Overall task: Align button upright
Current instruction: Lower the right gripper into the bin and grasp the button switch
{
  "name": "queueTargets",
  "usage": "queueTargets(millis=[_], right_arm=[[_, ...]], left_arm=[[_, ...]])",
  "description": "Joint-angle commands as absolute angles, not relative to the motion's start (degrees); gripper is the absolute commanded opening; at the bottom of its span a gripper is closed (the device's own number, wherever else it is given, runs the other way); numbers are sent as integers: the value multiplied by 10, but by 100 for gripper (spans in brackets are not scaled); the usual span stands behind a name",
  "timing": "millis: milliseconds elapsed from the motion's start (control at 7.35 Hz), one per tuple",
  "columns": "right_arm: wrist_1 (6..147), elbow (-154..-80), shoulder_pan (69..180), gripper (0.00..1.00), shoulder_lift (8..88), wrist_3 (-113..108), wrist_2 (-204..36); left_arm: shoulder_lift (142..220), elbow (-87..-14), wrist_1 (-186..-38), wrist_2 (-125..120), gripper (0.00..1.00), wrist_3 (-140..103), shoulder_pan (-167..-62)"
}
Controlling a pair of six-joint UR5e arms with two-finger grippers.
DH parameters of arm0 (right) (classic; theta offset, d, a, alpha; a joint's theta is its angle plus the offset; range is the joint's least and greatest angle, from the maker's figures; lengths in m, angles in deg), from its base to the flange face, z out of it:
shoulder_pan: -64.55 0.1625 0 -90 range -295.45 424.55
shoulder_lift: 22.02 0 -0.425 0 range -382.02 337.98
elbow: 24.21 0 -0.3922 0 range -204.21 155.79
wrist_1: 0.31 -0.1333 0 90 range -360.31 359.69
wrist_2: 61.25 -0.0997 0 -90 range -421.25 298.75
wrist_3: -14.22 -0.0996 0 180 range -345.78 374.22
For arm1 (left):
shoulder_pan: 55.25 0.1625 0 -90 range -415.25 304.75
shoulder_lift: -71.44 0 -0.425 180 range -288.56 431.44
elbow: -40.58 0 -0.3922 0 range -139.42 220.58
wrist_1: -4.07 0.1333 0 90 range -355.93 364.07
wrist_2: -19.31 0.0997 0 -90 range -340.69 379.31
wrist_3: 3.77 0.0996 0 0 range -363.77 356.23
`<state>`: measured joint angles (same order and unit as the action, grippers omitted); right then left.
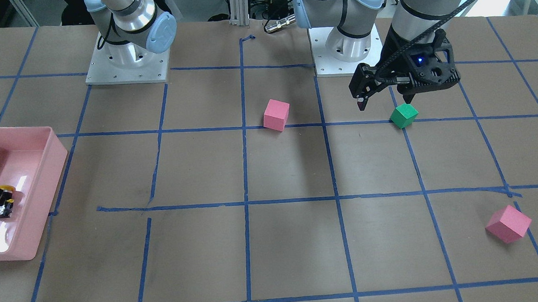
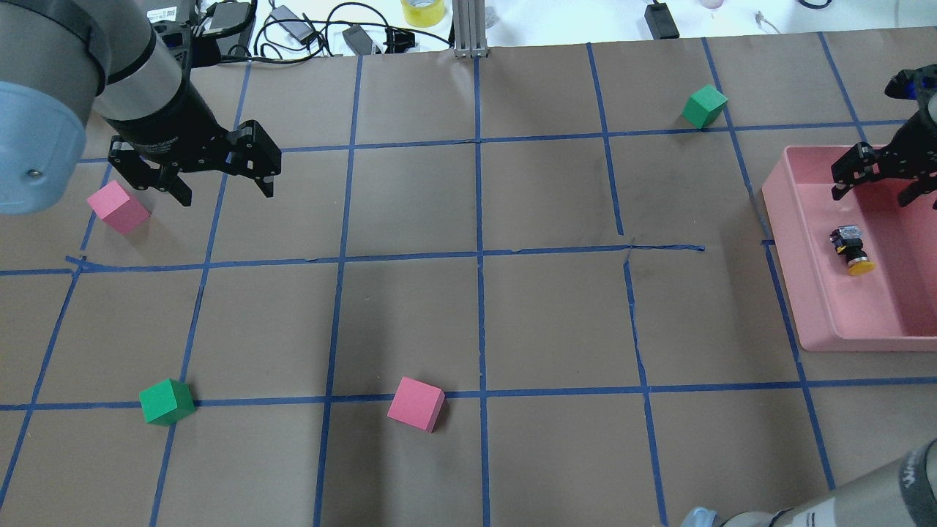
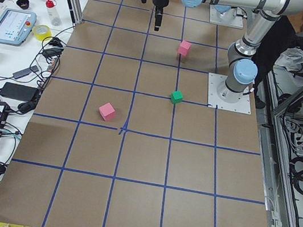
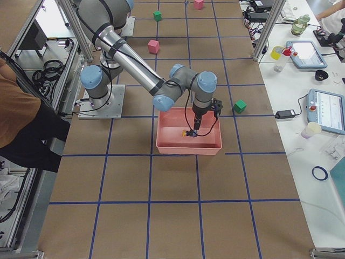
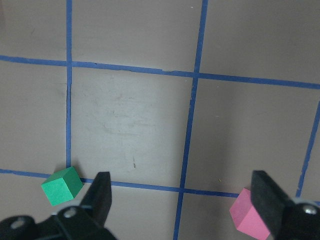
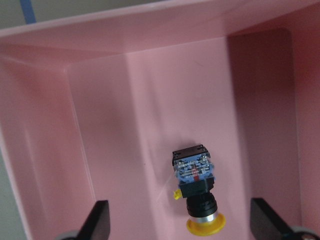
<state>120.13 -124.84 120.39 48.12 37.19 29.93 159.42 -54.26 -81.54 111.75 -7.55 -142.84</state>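
My right gripper grabs the button by its blue contact block next, since that leaves the button's yellow head free for setting the button upright.
The button lies on its side on the floor of the pink tray, with its yellow cap towards the robot and its contact block away. The right wrist view shows it below and between the open fingers, untouched. My right gripper hovers open over the tray. In the front view the button sits in the tray at the left edge. My left gripper is open and empty above the table, far from the tray.
A pink cube lies beside the left gripper. A green cube and a second pink cube lie near the robot's side. Another green cube lies beyond the tray. Cables and clutter line the far edge.
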Motion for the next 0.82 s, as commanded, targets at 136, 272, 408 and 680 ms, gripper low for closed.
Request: queueTargets(millis=[136,272,408,680], right_arm=[[1232,-1269,1197,100,475,383,311],[1233,-1270,1193,100,475,395,310],[1233,-1270,1184,100,471,401,306],[1244,-1270,1181,100,460,414,303]], left_arm=[[1594,-543,-817,1118,100,-76,-1429],[1594,-543,-817,1118,100,-76,-1428],[1595,-543,-816,1118,100,-76,-1428],[1596,-543,-816,1118,100,-76,-1428]])
